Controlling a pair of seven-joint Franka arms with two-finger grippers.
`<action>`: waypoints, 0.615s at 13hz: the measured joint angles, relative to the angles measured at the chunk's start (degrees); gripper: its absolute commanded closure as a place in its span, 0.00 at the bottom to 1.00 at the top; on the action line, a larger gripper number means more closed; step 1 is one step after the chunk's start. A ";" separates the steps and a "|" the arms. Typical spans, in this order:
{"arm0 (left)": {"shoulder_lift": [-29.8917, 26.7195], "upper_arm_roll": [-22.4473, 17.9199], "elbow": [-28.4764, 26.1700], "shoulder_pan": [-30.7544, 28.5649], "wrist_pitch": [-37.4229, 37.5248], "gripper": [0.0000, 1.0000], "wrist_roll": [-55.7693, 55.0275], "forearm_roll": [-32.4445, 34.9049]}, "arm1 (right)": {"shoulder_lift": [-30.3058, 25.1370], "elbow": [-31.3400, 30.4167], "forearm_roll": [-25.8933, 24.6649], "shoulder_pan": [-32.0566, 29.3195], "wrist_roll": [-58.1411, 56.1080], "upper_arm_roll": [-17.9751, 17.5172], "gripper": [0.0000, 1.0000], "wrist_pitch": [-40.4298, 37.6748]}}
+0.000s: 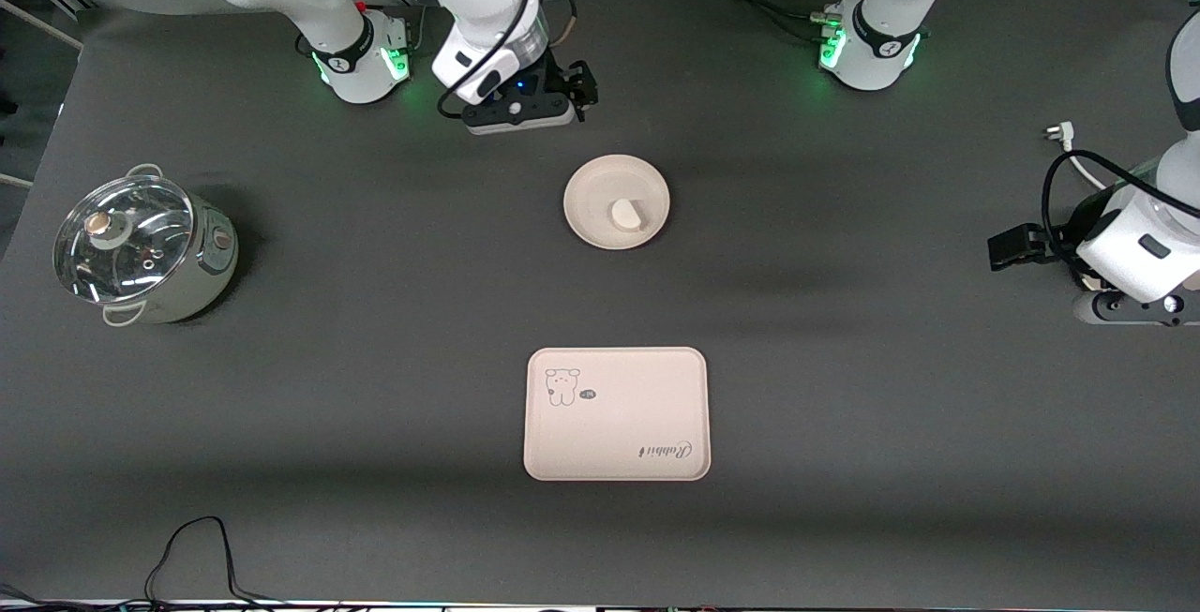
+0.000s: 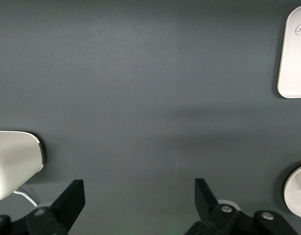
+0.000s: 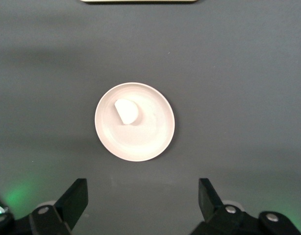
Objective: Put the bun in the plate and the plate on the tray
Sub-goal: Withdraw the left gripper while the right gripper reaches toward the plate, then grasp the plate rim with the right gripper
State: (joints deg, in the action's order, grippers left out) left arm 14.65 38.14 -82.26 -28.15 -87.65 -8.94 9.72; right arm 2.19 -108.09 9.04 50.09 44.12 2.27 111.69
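Next, my right gripper grabs the round cream plate by its rim (image 1: 568, 202) to carry the bun over and set everything on the cream tray (image 1: 619, 425).
The white bun (image 1: 627, 214) lies in the round cream plate (image 1: 591, 195) at the middle of the table. The cream tray (image 1: 619, 425) with the bear drawing lies flat, nearer to the front camera than the plate, with nothing on it. My right gripper (image 1: 579, 87) is open and empty, up over the table between the right arm's base and the plate. Its wrist view shows the plate (image 3: 145, 139) and the bun (image 3: 125, 110) past the open gripper (image 3: 143, 198). My left gripper (image 1: 1014, 246) is open and empty over the left arm's end of the table. Its wrist view shows the open gripper (image 2: 139, 200), the tray's corner (image 2: 293, 58) and the plate's edge (image 2: 293, 196).
A cream pot with a glass lid (image 1: 141, 251) stands at the right arm's end of the table. A white plug and cable (image 1: 1064, 139) lie near the left arm. A black cable (image 1: 187, 546) trails at the near edge.
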 measured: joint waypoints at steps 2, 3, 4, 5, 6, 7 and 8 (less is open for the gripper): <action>-2.14 -6.39 -1.72 4.93 -0.11 0.00 0.08 -2.14 | 0.06 -3.68 3.82 -0.43 -2.07 0.13 0.00 4.95; -3.48 -11.48 -2.88 8.86 -0.50 0.00 0.86 -3.05 | 0.06 -6.59 5.92 -0.49 -4.50 0.26 0.00 8.47; -4.61 -16.20 -3.74 12.29 -0.84 0.00 2.77 -4.14 | 0.11 -10.04 8.13 -0.56 -7.32 0.34 0.00 12.66; -5.47 -20.37 -4.32 14.96 -0.94 0.00 4.63 -4.84 | 0.19 -13.79 10.00 -0.62 -10.17 0.38 0.00 17.48; -6.07 -23.85 -4.56 17.11 -1.02 0.00 5.95 -5.28 | 0.50 -17.67 11.09 -0.64 -12.62 0.39 0.00 22.81; -6.75 -25.92 -4.90 18.55 -1.56 0.00 6.56 -5.50 | 1.20 -21.19 11.60 -0.63 -14.22 0.37 0.00 27.83; -8.00 -26.78 -6.13 19.30 -3.40 0.00 6.61 -5.61 | 2.31 -24.02 12.18 -0.60 -15.23 0.28 0.00 32.71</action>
State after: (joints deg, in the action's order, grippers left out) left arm 6.65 11.37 -88.39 -8.85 -91.05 -2.33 4.11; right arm 4.50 -132.12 21.22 49.48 28.89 2.55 144.39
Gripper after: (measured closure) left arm 0.000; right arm 0.000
